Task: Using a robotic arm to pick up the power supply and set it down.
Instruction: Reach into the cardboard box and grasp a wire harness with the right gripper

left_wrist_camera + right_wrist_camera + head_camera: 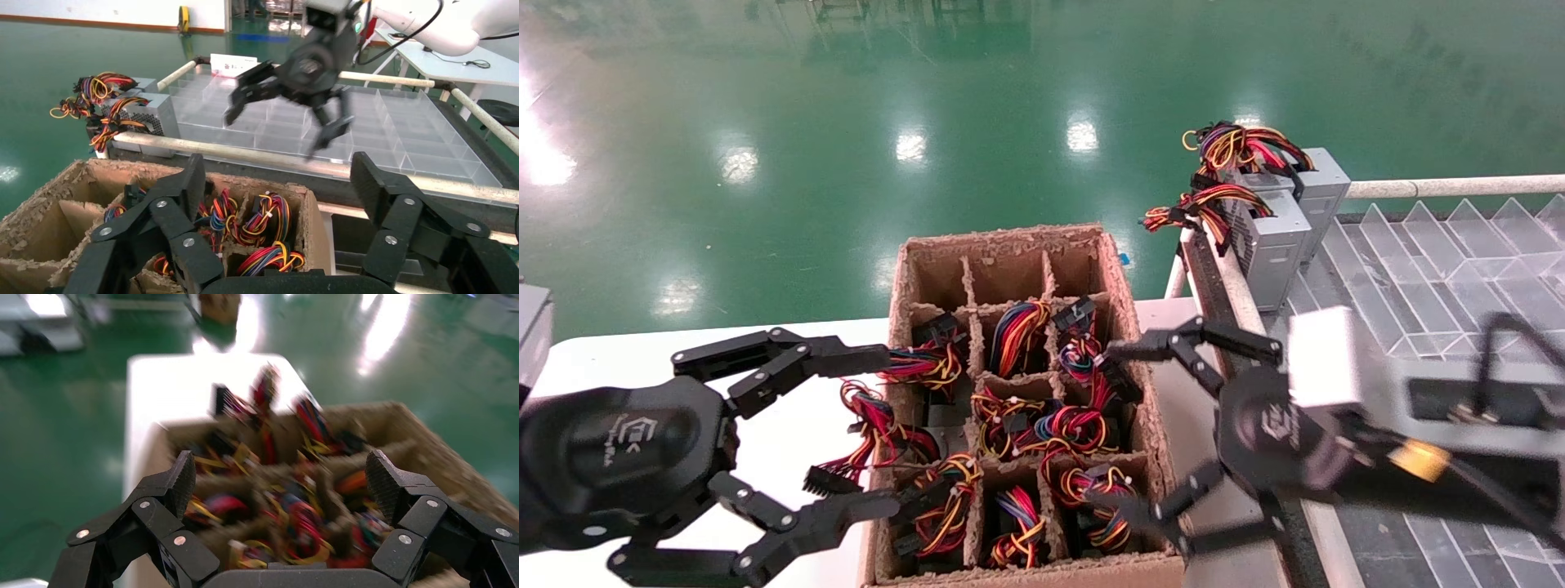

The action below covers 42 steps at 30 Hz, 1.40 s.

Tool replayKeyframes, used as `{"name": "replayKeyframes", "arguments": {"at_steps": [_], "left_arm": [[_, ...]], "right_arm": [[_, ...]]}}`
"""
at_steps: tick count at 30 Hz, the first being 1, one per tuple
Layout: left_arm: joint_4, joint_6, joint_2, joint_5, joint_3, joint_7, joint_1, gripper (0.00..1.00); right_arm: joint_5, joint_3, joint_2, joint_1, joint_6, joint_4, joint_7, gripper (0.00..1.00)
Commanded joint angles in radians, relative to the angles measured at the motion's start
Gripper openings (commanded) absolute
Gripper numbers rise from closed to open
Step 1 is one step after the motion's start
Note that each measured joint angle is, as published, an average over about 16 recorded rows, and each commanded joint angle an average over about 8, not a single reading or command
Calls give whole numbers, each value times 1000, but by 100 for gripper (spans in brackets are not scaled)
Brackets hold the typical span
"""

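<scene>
My right gripper grabs the power supply by its wire bundle [1082, 426] [303, 530] next, standing up between the section's pulp sides, since these close in around the power supply's grey body.
A brown pulp box [1001, 237] with divided compartments holds several power supplies, wires up. Only their red, yellow, black and purple bundles show, and the grey bodies are hidden. My right gripper [1106, 425] hangs open over the box's right column. One wire bundle [1079, 426] lies between its spread fingers, untouched. In the right wrist view the right gripper [280, 478] frames the blurred bundles with nothing in it. My left gripper [883, 431] stands open at the box's left side, over the table, also empty. The left gripper [278, 177] looks across the box [318, 214].
Two grey power supplies [1275, 245] with wire bundles stand inside the rail at the back right, beside a clear divided tray [1418, 261]. A loose wire bundle [870, 425] hangs over the box's left wall onto the white table [789, 441]. Green floor lies beyond.
</scene>
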<state>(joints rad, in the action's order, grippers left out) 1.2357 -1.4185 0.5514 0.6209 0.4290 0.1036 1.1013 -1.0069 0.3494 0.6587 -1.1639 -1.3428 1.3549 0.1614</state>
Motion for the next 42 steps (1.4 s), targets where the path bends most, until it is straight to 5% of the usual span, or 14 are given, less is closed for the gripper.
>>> {"name": "replayKeyframes", "arguments": {"at_steps": [1,10,26,42], "left_arm": [[0,0,0,0,0,0,0,0],[0,0,0,0,0,0,0,0],[0,0,0,0,0,0,0,0],[0,0,0,0,0,0,0,0]], "right_arm": [[-59,15,12,-17,32,3,-6,98],[-205,68,77,-55,88,5,-54,1],[-263,85,122,-22,156,-1,-93,0],[-410,118,111,-1,266,5,24,0]]}}
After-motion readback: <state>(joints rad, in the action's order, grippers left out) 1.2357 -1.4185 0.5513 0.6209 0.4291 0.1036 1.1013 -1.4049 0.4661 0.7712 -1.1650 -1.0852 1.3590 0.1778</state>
